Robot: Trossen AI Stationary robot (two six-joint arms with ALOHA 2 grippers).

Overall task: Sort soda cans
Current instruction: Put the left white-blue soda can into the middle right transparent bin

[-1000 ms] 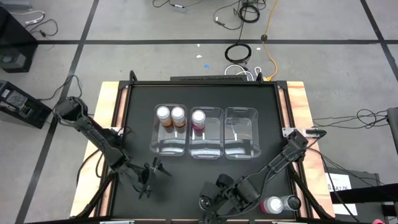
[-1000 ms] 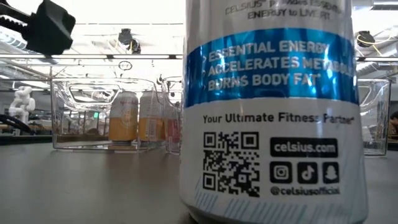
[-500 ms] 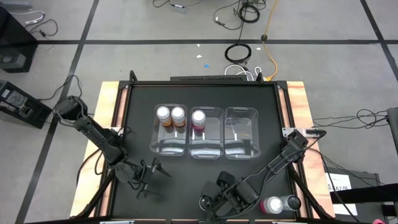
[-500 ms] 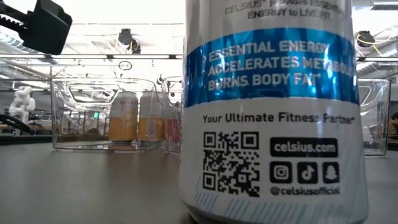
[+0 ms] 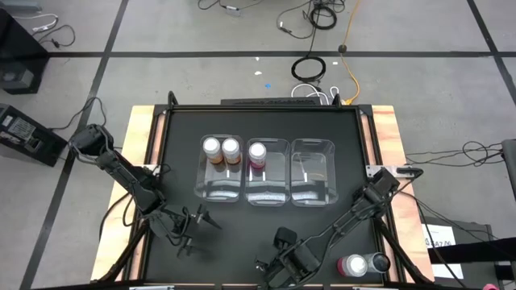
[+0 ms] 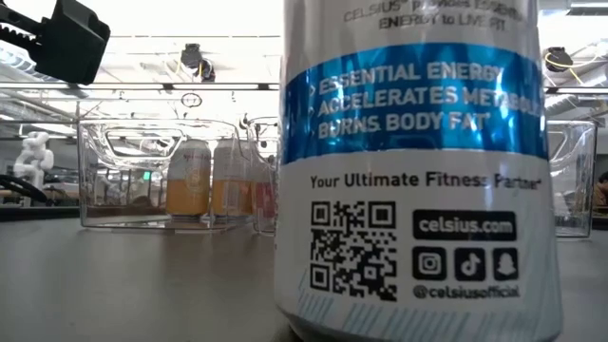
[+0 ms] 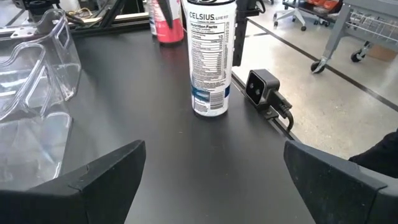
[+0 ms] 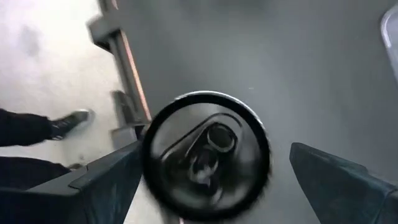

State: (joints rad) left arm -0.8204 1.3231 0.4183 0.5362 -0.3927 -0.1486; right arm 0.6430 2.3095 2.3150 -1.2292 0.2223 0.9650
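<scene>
The can's round top [image 8: 207, 157] is near my right gripper's fingers, which are high and short of the can's sides in the right wrist view. It isn't time to close on the can yet: I should first lower my right gripper.
A silver soda can with a blue band [image 6: 408, 171] stands upright near the table's front edge, also seen in the left wrist view [image 7: 210, 59]. My right gripper [image 5: 278, 262] hangs open above it, pointing down. Its fingers stand either side of the can's round top [image 8: 208, 165] without touching it. Two orange cans [image 5: 221, 148] stand in the left clear bin and a pink can [image 5: 257, 151] in the middle bin. Another pink can [image 5: 352, 265] and a silver can [image 5: 377, 262] stand at the near right corner. My left gripper [image 5: 193, 228] waits open at the near left, pointing toward the silver can.
Three clear bins sit side by side mid-table: left [image 5: 218, 187], middle [image 5: 268, 192], right [image 5: 313, 173], and the right one holds no can. A small black camera [image 7: 260, 87] sits at the table's front edge beside the silver can. A person's shoe [image 8: 68, 121] shows on the floor.
My right gripper has come down toward the silver can at the front edge and has rolled a little, staying open. The cans and bins have kept their places.
</scene>
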